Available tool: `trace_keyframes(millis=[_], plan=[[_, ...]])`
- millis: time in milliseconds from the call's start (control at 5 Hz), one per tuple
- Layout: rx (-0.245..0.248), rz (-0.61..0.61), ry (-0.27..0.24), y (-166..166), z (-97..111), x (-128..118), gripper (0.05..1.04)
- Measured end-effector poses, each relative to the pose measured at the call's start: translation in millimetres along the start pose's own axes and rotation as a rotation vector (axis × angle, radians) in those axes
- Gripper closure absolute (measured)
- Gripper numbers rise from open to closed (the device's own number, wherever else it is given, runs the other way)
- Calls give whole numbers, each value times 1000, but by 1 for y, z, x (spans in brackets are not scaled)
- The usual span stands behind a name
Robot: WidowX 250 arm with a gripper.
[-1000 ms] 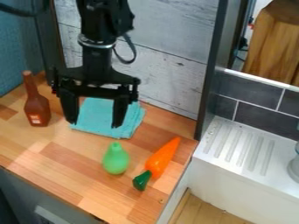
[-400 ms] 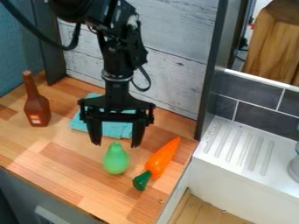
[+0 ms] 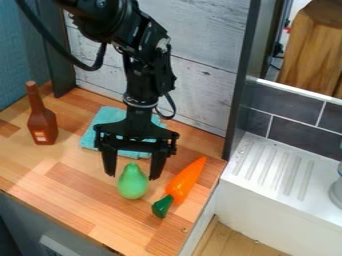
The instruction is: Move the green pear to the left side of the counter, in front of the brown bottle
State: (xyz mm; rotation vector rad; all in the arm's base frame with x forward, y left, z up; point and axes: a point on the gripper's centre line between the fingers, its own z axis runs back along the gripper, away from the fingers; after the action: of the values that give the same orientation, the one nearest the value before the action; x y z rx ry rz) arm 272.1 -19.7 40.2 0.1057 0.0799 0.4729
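I will next grab the narrow upper part of the green pear [image 3: 133,183] with my gripper, to move the pear off the middle of the wooden counter.
The black gripper [image 3: 133,177] hangs open over the middle of the wooden counter, one finger on each side of the top of a green pear [image 3: 133,183]. Whether it touches the pear I cannot tell. Just right of the pear lies an orange carrot [image 3: 182,184], its dark green top toward the front. Behind the gripper, partly covered by it, a folded turquoise cloth [image 3: 101,131] lies flat. A brown bottle [image 3: 43,120] stands upright at the left.
The wooden counter [image 3: 73,195] ends at a front edge and at a right edge beside a white sink [image 3: 267,175] with a ridged drainboard. A whitewashed plank wall [image 3: 200,95] rises behind, and a dark upright post [image 3: 238,90] stands at the back right corner.
From over the cloth, the gripper has moved right and toward the front, and down to the pear. The pear, carrot, cloth and bottle have stayed in place.
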Motion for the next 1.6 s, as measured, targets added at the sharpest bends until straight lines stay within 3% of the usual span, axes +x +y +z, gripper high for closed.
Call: trace_keyframes(millis=[400, 600, 800, 1000, 1200, 1400, 1600], plan=[[-6, -13, 12, -1, -4, 0, 577], [-13, -22, 19, 2, -1, -1, 624], [-56, -17, -11, 11, 19, -1, 626], [-58, -9, -38, 29, 35, -3, 627], [-10, -12, -33, 71, 38, 3, 626], [93, 32, 30, 109, 13, 17, 626], [133, 86, 29, 137, 6, 30, 626]])
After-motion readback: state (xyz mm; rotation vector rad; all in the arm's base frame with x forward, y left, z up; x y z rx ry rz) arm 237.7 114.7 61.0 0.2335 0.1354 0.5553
